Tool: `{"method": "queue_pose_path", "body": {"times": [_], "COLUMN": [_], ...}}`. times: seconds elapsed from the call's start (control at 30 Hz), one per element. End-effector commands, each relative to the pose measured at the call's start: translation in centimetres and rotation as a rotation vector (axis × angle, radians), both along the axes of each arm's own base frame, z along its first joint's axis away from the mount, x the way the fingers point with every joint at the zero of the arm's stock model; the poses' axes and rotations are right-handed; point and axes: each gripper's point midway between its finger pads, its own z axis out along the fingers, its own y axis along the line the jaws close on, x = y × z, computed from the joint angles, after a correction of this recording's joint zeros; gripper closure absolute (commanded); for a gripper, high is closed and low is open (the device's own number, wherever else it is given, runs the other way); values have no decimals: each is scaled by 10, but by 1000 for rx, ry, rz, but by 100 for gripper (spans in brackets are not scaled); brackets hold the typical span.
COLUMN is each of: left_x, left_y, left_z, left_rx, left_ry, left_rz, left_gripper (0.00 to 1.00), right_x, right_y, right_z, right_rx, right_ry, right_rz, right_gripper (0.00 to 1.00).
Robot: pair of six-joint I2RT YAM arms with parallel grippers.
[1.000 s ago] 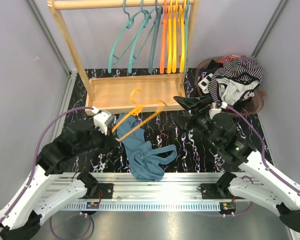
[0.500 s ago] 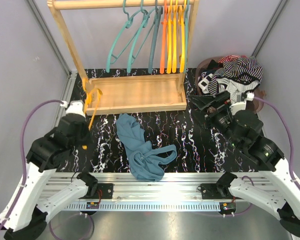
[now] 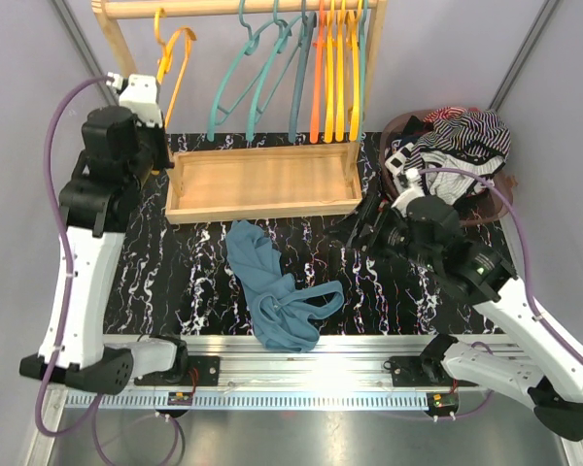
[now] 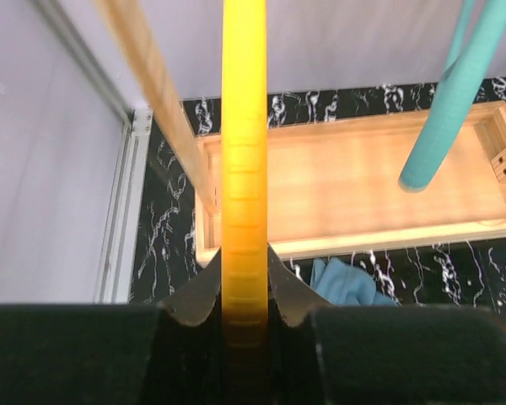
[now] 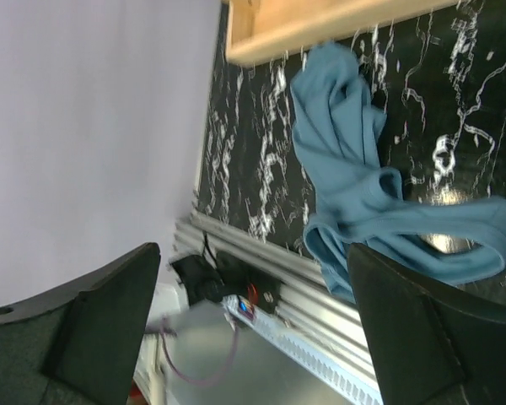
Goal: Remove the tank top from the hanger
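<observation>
I need to keep holding the orange hanger with my left gripper and should move it about 8 cm outward first, so that the hanger's hook reaches over the wooden bar. The hook's top is still short of the bar, so the hanger would drop if I opened now.
The blue tank top (image 3: 277, 291) lies crumpled on the black marbled table, off any hanger; it also shows in the right wrist view (image 5: 363, 194) and a corner in the left wrist view (image 4: 346, 283). My left gripper (image 3: 160, 92) is shut on the bare orange hanger (image 3: 175, 58), held high at the left end of the wooden rail (image 3: 223, 8); the hanger (image 4: 244, 169) runs between my fingers. My right gripper (image 3: 364, 225) is open and empty, above the table right of the tank top.
A wooden rack with a tray base (image 3: 262, 180) holds several teal hangers (image 3: 257, 68) and orange hangers (image 3: 335, 68). A basket (image 3: 500, 199) of striped clothes (image 3: 462, 146) sits at the back right. Grey walls close in both sides.
My left arm has lifted the orange hanger from the table's left side up to the rail's left end. My right arm has swung back toward the table centre, still open.
</observation>
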Motion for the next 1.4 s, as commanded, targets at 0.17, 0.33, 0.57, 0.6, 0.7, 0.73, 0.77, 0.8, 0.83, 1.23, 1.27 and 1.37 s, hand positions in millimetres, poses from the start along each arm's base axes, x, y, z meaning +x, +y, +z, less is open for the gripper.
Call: {"method": "queue_pose_path", "body": {"times": [0.17,0.33,0.57,0.6,0.7,0.73,0.77,0.8,0.83,1.23,1.27,1.37], "left_x": [63,84,74,74,76,76,78,79,78,-42,-46,-63], "left_y": [-5,-17,-26,-27,-24,-24,-24,-25,-26,8,8,7], "left_z": [58,50,19,18,9,8,5,5,7,4,-15,-43], "left_rx": [19,-21,-57,-62,-58,-58,-61,-71,-79,-262,-262,-288], "left_ry": [-96,-28,98,94,101,101,106,104,100,-144,-109,-58], "left_rz": [-93,-140,-174,-179,-164,-159,-158,-159,-158,36,41,44], "left_gripper": [100,100,100,100,100,100,97,86,69,1,1,1], "right_x": [-36,-36,-32,-32,-26,-24,-23,-18,-17,-25,-18,-5], "right_y": [25,24,24,28,40,50,56,62,75,166,162,143], "right_z": [-68,-97,-135,-142,-155,-151,-152,-161,-157,-261,-270,-303], "right_rx": [-185,-280,-437,-453,-487,-486,-496,-535,-533,-843,-903,-1060], "right_ry": [108,160,227,235,234,206,193,185,147,142,135,193], "right_rz": [362,410,465,485,508,525,535,544,567,711,669,544], "right_gripper": [0,0,0,0,0,0,0,0,0,0,0,0]}}
